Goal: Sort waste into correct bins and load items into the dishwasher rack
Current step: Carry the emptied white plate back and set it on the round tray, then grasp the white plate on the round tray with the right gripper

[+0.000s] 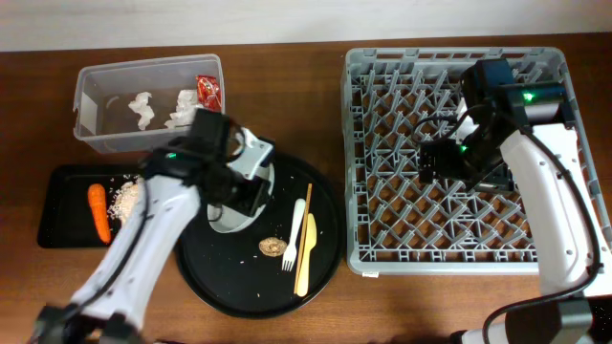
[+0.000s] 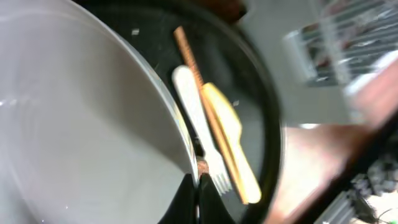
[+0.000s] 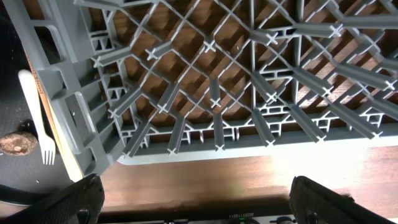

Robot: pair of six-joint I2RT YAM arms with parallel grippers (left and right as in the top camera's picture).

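The white round plate is still tilted over the round black tray. I need to set the plate down on the tray before my left gripper lets go of it.
My left gripper is shut on the rim of the white round plate over the round black tray; the left wrist view shows the jaws pinching the plate edge. A white fork, a pale yellow utensil and a brown food lump lie on that tray. The clear tub holds white napkins and a red wrapper. The shallow black tray holds a carrot and rice grains. My right gripper is open and empty over the grey dishwasher rack. Bowl and cups are out of view.
The round black tray sits between the bins and the rack. In the right wrist view the open jaws hang past the rack's edge above bare table, with the fork and lump at left.
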